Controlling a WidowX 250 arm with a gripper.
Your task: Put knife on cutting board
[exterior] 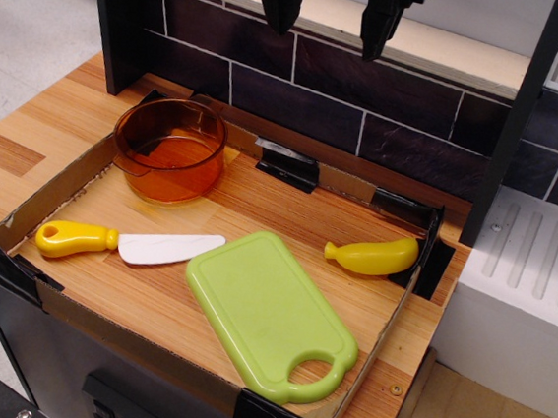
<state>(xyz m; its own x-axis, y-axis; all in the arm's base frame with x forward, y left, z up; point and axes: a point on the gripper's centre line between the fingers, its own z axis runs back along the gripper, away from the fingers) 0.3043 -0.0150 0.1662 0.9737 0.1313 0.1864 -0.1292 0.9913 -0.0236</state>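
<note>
Next, my gripper picks up the knife by its yellow handle (pixel 77 239), to put it on the green cutting board (pixel 268 307).
The knife (pixel 122 243) lies flat on the wooden surface at the left, yellow handle to the left and white blade pointing right toward the cutting board. The cutting board (pixel 265 306) is a light-green rectangle lying flat at the front centre, its oval handle hole at the front right. The blade tip ends just short of the board's left corner. My gripper (pixel 329 16) hangs high at the top centre, in front of the dark tiled wall, its two black fingers spread apart and empty, well above and behind both things.
An orange transparent pot (pixel 170 149) stands at the back left. A yellow banana-shaped toy (pixel 373 256) lies at the right. A low cardboard rim (pixel 21 214) with black corner clips surrounds the work surface. A white block (pixel 523 292) stands right of the table.
</note>
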